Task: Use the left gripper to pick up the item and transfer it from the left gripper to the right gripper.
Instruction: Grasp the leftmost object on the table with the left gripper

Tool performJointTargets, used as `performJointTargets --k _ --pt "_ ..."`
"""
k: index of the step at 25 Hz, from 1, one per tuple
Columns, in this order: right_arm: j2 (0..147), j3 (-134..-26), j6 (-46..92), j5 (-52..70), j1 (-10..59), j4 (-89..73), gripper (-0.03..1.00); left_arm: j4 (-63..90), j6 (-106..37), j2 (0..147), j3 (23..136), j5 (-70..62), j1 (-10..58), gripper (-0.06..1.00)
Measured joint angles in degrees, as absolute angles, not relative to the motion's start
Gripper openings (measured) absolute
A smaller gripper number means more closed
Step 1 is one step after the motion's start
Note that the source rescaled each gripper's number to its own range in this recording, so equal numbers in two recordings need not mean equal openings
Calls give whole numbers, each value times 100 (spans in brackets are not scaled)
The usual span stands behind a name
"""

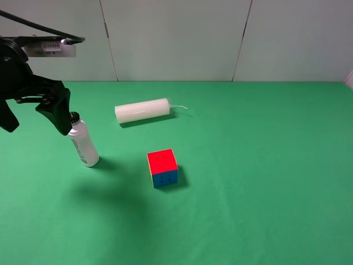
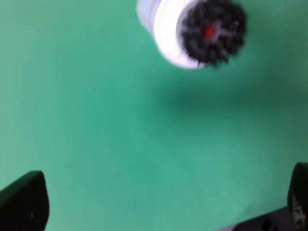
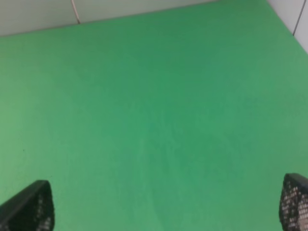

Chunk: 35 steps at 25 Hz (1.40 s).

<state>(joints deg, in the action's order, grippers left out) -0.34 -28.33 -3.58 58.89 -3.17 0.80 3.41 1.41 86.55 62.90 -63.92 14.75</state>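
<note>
The white bottle should next be picked up by its end with the cap, with my left gripper. The bottle's bottom end then stays free for my right gripper.
The item, a small white bottle point(image 1: 84, 144) with a black ribbed cap, stands on the green cloth at the left, cap upward. My left gripper point(image 1: 36, 117) hovers open just left of and above it, and one black finger point(image 1: 59, 112) is right beside the cap. In the left wrist view I look down, blurred, on the item's cap point(image 2: 213, 30), which lies ahead of the open left gripper point(image 2: 161, 201), not between its fingers. The right gripper point(image 3: 161, 206) is open over bare cloth and holds nothing; it is out of the exterior view.
A plain white cylinder point(image 1: 142, 110) with a thin wick lies behind the bottle towards the middle. A multicoloured puzzle cube point(image 1: 162, 168) sits right of the bottle. Grey wall panels point(image 1: 176, 38) bound the far edge of the cloth.
</note>
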Motion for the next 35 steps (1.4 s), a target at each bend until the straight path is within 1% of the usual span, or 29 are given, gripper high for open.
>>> performJointTargets --k 13,30,35 --pt "-34 -2833 -358 5889 -317 80 100 -380 55 9408 6290 -5630 2174 100" --pt "-34 -2833 -358 5889 -317 61 100 -398 -261 9613 5852 -4314 2201 100" --pt "-34 -2833 -358 5889 -317 61 100 -398 -264 9613 5715 -4170 2201 100"
